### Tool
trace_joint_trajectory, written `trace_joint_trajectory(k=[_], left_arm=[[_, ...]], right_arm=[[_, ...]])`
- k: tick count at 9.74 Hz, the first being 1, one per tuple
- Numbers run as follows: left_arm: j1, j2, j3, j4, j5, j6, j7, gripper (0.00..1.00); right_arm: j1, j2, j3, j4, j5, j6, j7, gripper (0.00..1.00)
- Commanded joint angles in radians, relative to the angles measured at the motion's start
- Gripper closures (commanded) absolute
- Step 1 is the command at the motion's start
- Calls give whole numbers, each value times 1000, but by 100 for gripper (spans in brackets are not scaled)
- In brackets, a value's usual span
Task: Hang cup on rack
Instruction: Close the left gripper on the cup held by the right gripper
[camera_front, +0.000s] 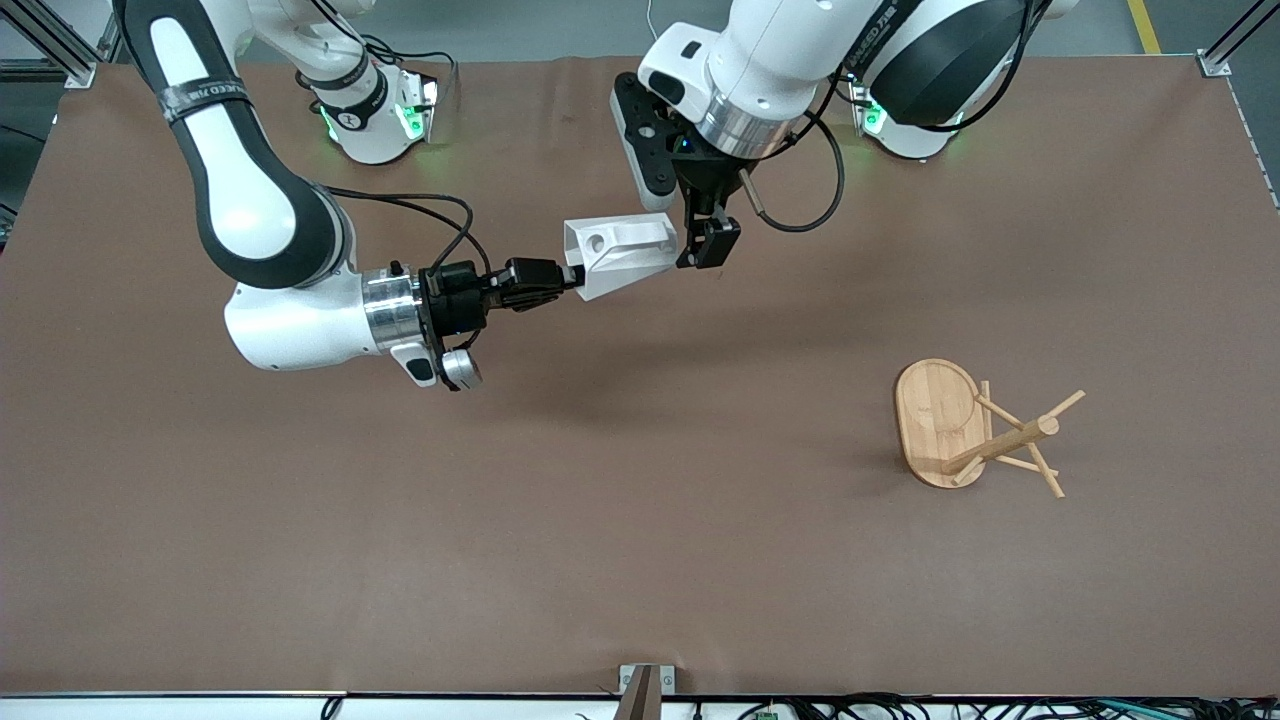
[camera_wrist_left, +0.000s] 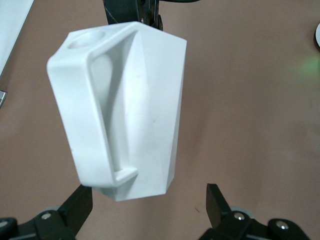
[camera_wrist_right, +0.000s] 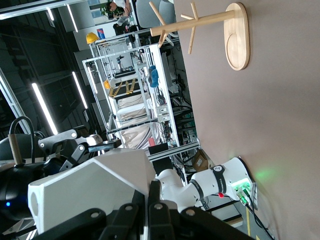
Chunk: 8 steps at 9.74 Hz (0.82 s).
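Note:
The left gripper grabs the cup's tapered bottom end (camera_wrist_left: 137, 186) next, which keeps the cup's tab with the round hole (camera_wrist_left: 86, 39) free for the rack.
The white faceted cup (camera_front: 620, 255) is held on its side in the air over the table's middle, its tab with the round hole facing up. My right gripper (camera_front: 568, 282) is shut on the cup's rim wall, as the right wrist view (camera_wrist_right: 150, 200) shows with the cup (camera_wrist_right: 95, 185). My left gripper (camera_front: 703, 245) is open at the cup's tapered bottom end. In the left wrist view its gripper (camera_wrist_left: 147, 207) has a finger on each side just short of the cup (camera_wrist_left: 135, 110), not touching it. The bamboo rack (camera_front: 985, 430) stands toward the left arm's end, nearer the front camera.
The rack's oval base (camera_front: 930, 410) rests on the brown table mat (camera_front: 600, 520); the rack also shows in the right wrist view (camera_wrist_right: 200, 22). Both arm bases stand along the table's edge farthest from the front camera.

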Motion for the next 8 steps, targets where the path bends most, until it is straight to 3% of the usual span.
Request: trace_joint_trajectory(k=[1,8], left_arm=[[-8,37,-4,13,-3,-1,8,1],[-15,86,-4,50,-2,48,30,4]], right_arm=[[-12,-9,15,-15,33,2,-20,100],[-12,-9,17,-17,31,1,-20,99]])
